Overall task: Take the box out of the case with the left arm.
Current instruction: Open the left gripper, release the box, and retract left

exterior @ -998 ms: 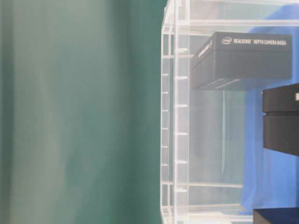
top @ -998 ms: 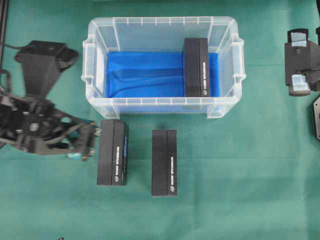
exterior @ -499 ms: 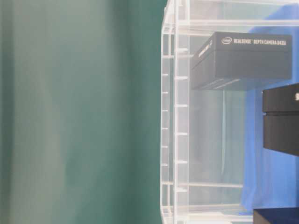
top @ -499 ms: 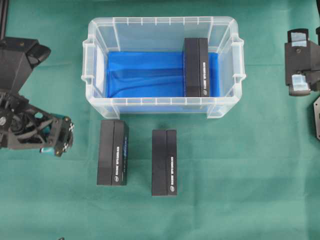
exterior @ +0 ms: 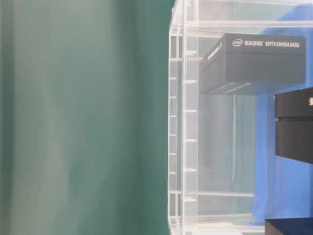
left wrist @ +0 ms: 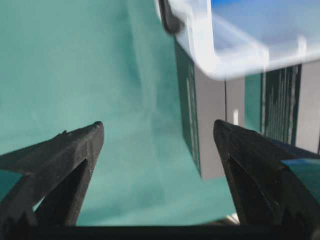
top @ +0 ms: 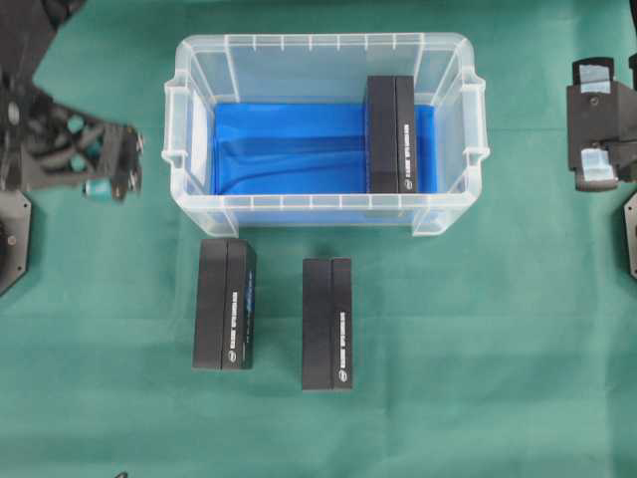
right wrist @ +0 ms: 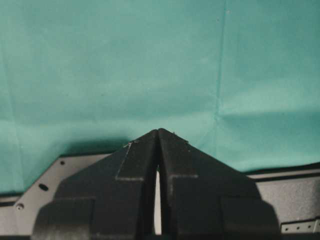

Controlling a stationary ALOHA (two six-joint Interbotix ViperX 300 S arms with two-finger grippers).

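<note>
My left gripper grabs the box around the middle of its length [top: 390, 134] next, since its long, slim body stretches nearly across the case.
The clear case [top: 323, 45] with a blue floor stands at the far middle of the green cloth. One black box [top: 390, 134] stands inside it, near its right end. My left gripper [top: 124, 164] is open and empty, left of the case and level with its left handle. In the left wrist view the jaws [left wrist: 159, 135] stand wide apart over bare cloth, with the case's corner [left wrist: 220, 50] and a dark box [left wrist: 210, 125] ahead. My right gripper [right wrist: 158, 131] is shut and empty; its arm [top: 602, 119] sits at the right edge. The table-level view shows the case wall [exterior: 183, 122] and the box [exterior: 259, 63] inside.
Two more black boxes lie on the cloth in front of the case, one at the left [top: 225, 304] and one in the middle [top: 327, 324]. A black base plate [top: 12, 229] sits at the left edge.
My left gripper has drawn back from the left box on the cloth, first to the left, then toward the far side, to beside the case's left end. The boxes and right arm have not moved.
</note>
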